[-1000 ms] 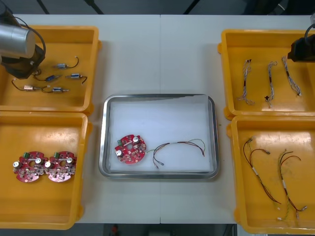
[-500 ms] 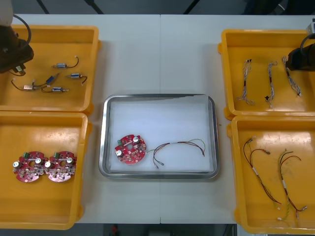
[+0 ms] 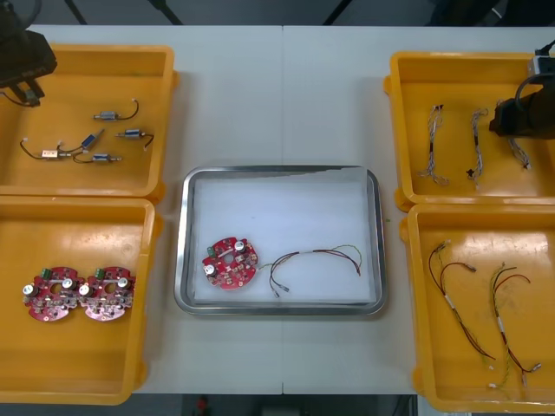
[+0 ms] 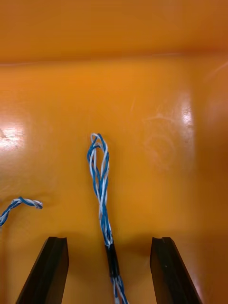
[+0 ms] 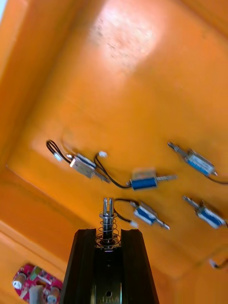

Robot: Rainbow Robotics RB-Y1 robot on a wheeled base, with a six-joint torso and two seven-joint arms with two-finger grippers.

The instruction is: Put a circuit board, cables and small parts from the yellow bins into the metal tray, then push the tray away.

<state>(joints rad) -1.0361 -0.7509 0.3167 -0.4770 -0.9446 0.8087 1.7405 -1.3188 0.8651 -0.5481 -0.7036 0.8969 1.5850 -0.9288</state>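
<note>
The twisted blue and white cable should go into the metal tray, so my right gripper needs to grab the cable by its black-wrapped section (image 4: 112,259) next.
My left gripper (image 3: 24,85) hangs over the far left corner of the far left yellow bin (image 3: 87,78). It is shut on a small metal part (image 5: 108,216), a spring with two pins that sticks out between the fingers. Several small metal parts (image 5: 145,180) lie in the bin below it. My right gripper (image 3: 503,121) is low in the far right yellow bin (image 3: 451,78), open, its fingers on either side of a twisted blue and white cable (image 4: 100,190). The metal tray (image 3: 282,176) holds a red circuit board (image 3: 231,263) and a red and yellow cable (image 3: 316,258).
Two more blue and white cables (image 3: 434,143) lie in the far right bin. The near left bin (image 3: 78,234) holds two red circuit boards (image 3: 78,295). The near right bin (image 3: 416,303) holds red and yellow cables (image 3: 460,303).
My left gripper has risen and drawn back toward the bin's far left corner with the small part. My right gripper has moved inward and down over the blue and white cable.
</note>
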